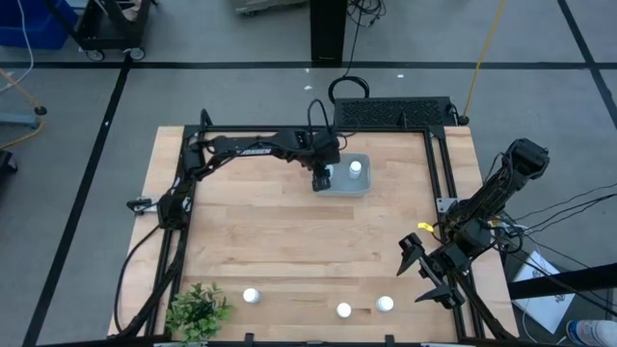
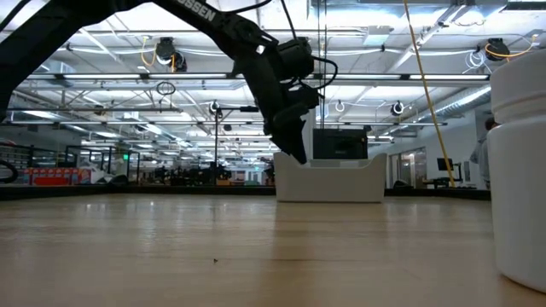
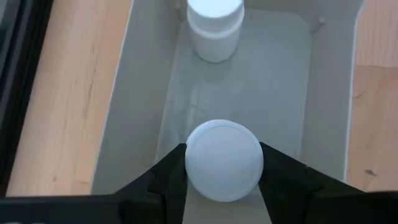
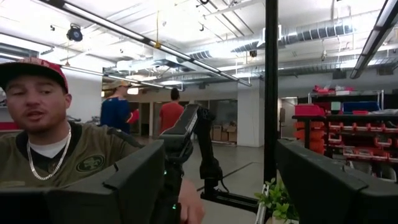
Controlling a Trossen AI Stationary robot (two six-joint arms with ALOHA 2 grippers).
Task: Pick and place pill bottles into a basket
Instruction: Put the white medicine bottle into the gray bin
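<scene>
My left gripper holds the bottle inside the tray's sides in the left wrist view, low over the tray's bottom, so it will open.
The basket, a shallow grey-blue tray (image 1: 359, 188), stands at the table's far middle. One white pill bottle (image 1: 356, 168) stands upright in its right part and also shows in the left wrist view (image 3: 215, 28). My left gripper (image 1: 323, 179) is over the tray's left part, shut on a second bottle (image 3: 224, 160). Three more bottles stand near the front edge (image 1: 251, 295), (image 1: 343, 309), (image 1: 385, 304). My right gripper (image 1: 417, 274) is open and empty at the right front, its fingers wide apart in its wrist view (image 4: 221, 186). My left gripper pinches the bottle's round white cap (image 3: 194, 167) between its two fingers (image 3: 163, 182), one on each side. The fingers come from above, pointing down into the tray. The bottle stands upright below them, inside the tray walls; whether its base touches the tray floor, I cannot tell.
A small green plant (image 1: 198, 310) stands at the front left corner. Black frame rails (image 1: 439, 164) run along the table's left, far and right sides. One front bottle (image 2: 520, 170) looms close in the low view. People show in the room beyond (image 4: 43, 143).
</scene>
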